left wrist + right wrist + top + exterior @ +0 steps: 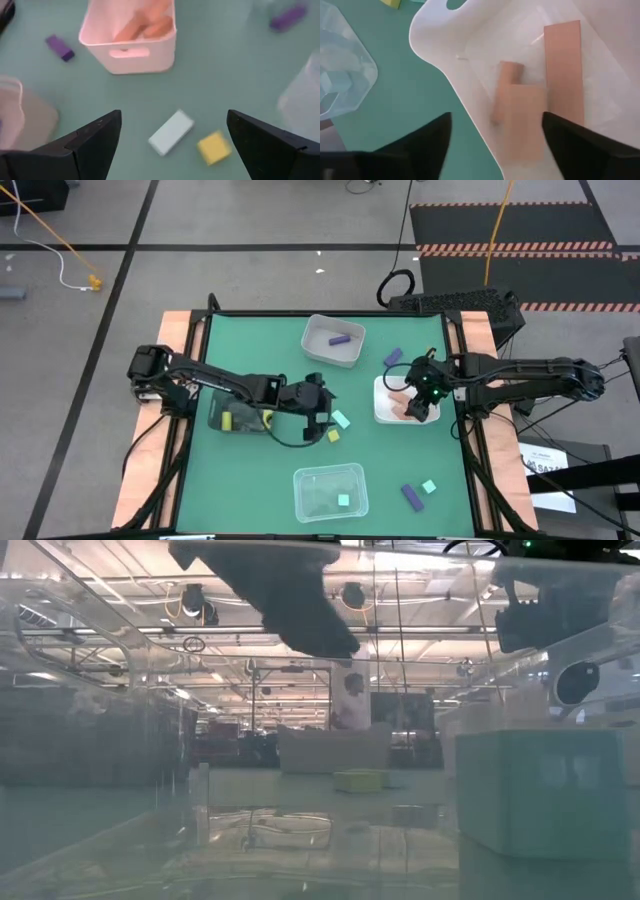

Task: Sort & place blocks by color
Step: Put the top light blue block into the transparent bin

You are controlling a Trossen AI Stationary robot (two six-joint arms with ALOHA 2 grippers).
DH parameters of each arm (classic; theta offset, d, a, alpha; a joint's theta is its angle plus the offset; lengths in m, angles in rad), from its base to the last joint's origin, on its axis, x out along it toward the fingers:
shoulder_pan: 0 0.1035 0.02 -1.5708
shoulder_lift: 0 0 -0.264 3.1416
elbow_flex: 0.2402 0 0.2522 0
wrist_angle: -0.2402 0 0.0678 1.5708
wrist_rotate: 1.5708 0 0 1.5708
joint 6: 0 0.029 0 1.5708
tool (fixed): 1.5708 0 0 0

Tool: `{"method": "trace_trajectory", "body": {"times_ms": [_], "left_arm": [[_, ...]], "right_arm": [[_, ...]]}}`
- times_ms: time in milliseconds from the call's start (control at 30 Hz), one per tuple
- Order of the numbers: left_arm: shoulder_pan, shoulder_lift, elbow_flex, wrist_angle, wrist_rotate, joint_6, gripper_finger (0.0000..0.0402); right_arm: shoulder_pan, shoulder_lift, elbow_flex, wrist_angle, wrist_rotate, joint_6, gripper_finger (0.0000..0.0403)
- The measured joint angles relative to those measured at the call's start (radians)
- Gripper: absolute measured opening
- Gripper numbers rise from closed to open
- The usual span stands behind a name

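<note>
My left gripper should next sort the light blue block beside the yellow one into the transparent bin, so it needs to grab the light blue block by its opposite sides.
My left gripper (318,412) (174,114) hovers open above the green mat. Just beyond its fingers a mint block (171,132) (341,420) and a yellow block (215,147) (333,436) lie flat. My right gripper (420,410) (496,115) is open over the white tray (385,412), where salmon blocks (562,70) lie on the floor. Yellow blocks (227,421) sit in the black tray (245,423), a purple one (340,339) in the grey tray (318,350), and a mint one (344,500) in the clear tray (305,498). Loose purple blocks (393,358) (411,497) and a mint one (429,486) lie on the mat.
The four trays ring the middle of the mat, with the left gripper between the black and white ones. The low view looks through the clear tray's wall at its mint block (545,790). Bare mat shows at the near left and far left corners (230,350).
</note>
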Motion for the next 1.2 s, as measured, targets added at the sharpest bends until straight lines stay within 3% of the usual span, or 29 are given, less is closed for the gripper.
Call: {"method": "trace_trajectory", "body": {"times_ms": [133,300,633,1000,1200], "left_arm": [[0.005,0.039,0.0,0.039,-0.003,0.23,0.036],[0.035,0.108,-0.001,0.086,0.033,0.329,0.036],[0.104,0.201,-0.001,0.112,0.141,0.253,0.036],[0.139,0.291,-0.001,0.18,0.288,0.285,0.036],[0.164,0.308,-0.001,0.183,0.305,0.281,0.0359]], "right_arm": [[0.0,0.0,0.0,0.012,0.0,0.004,0.0351],[0.0,0.0,0.0,0.087,0.001,0.065,0.0361],[-0.003,0.001,0.0,0.214,0.002,0.148,0.0353],[-0.003,0.001,0.0,0.249,0.02,0.166,0.0352],[-0.014,0.002,0.0,0.25,0.03,0.165,0.0352]]}}
